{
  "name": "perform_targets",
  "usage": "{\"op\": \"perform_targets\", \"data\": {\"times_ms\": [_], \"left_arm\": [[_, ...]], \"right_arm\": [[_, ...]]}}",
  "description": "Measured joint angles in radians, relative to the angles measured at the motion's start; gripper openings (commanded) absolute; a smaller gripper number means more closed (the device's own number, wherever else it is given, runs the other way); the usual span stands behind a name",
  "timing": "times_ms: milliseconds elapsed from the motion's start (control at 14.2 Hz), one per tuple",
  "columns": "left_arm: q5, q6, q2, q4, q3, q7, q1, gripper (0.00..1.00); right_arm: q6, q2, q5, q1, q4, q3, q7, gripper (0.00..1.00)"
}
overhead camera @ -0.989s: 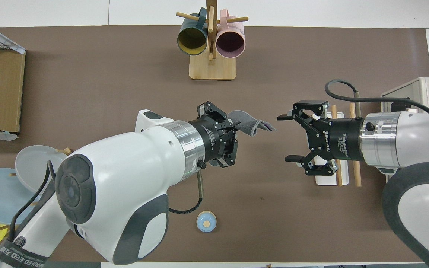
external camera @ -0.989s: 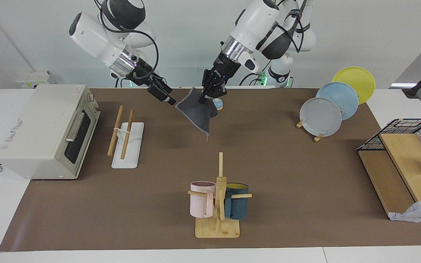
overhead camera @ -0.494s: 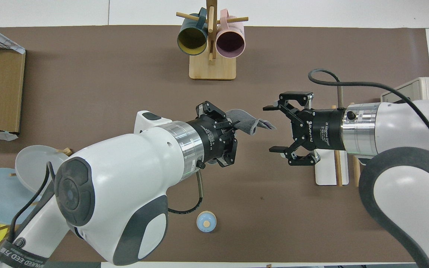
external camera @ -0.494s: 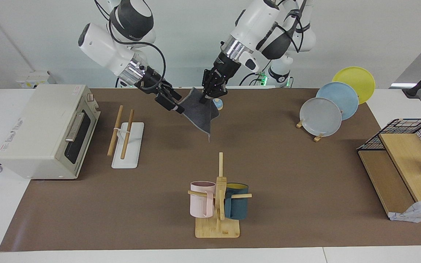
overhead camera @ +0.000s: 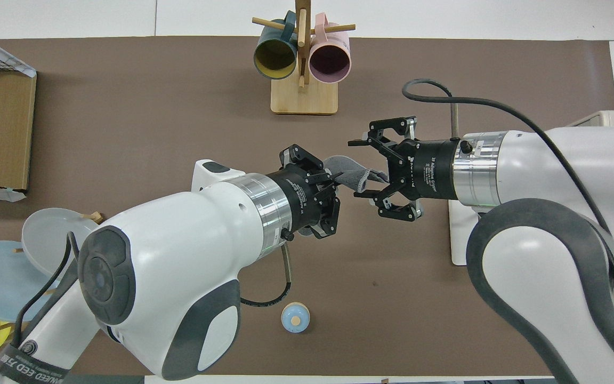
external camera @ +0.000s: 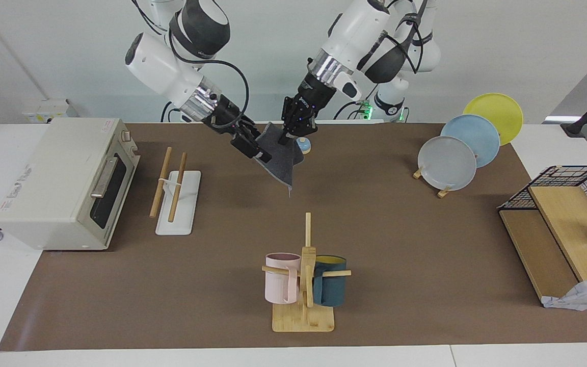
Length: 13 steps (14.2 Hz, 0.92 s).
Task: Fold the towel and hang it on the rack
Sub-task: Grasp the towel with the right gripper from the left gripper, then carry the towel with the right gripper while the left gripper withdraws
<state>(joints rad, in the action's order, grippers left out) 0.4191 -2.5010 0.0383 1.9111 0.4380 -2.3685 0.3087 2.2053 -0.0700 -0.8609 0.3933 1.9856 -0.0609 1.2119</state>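
My right gripper is at the point where it next needs to grab the middle of the towel's edge [overhead camera: 381,176] facing it, to take the towel from my left gripper for hanging on the rack [overhead camera: 461,233].
The towel [external camera: 282,159] hangs dark grey face outward, in the air over the brown mat; it also shows in the overhead view [overhead camera: 350,172]. My left gripper [external camera: 286,134] is shut on its upper edge, seen too in the overhead view [overhead camera: 336,180]. My right gripper [external camera: 253,148] is open at the towel's edge facing it, its jaws standing to either side of the middle of that edge in the overhead view [overhead camera: 353,169]. The rack [external camera: 173,187], two wooden rods on a white base, stands beside the toaster oven. In the overhead view only part of its base [overhead camera: 459,234] shows under my right arm.
A toaster oven [external camera: 64,183] stands at the right arm's end. A mug tree [external camera: 303,280] with pink and teal mugs stands farther from the robots. A small blue knob [external camera: 303,145] lies on the mat, nearer the robots than the towel. A plate stand [external camera: 456,148] and a wire basket [external camera: 563,229] are at the left arm's end.
My right gripper has moved away from the rack to the towel, still open, and now brackets the middle of its free edge. My left gripper has held the towel nearly still.
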Motion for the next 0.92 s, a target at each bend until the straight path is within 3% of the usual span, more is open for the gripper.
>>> {"op": "perform_targets", "data": {"times_ms": [424, 494, 565, 636, 918], "left_arm": [[0.000, -0.001, 0.000, 0.000, 0.000, -0.005, 0.000, 0.00], [0.000, -0.001, 0.000, 0.000, 0.000, -0.006, 0.000, 0.13], [0.000, -0.001, 0.000, 0.000, 0.000, -0.005, 0.000, 0.96], [0.000, -0.001, 0.001, 0.000, 0.000, -0.003, 0.000, 1.00], [0.000, -0.001, 0.001, 0.001, 0.000, 0.019, 0.000, 1.00]], "right_arm": [[-0.006, 0.000, -0.001, -0.003, 0.000, 0.000, -0.041, 0.00], [-0.008, 0.000, -0.001, -0.003, 0.000, 0.000, -0.043, 0.00], [-0.009, 0.000, -0.001, -0.003, 0.000, 0.000, -0.044, 0.00], [-0.009, 0.000, -0.001, -0.003, 0.000, -0.001, -0.046, 0.00], [-0.038, 0.000, -0.001, -0.004, 0.000, -0.001, -0.123, 0.00]]}}
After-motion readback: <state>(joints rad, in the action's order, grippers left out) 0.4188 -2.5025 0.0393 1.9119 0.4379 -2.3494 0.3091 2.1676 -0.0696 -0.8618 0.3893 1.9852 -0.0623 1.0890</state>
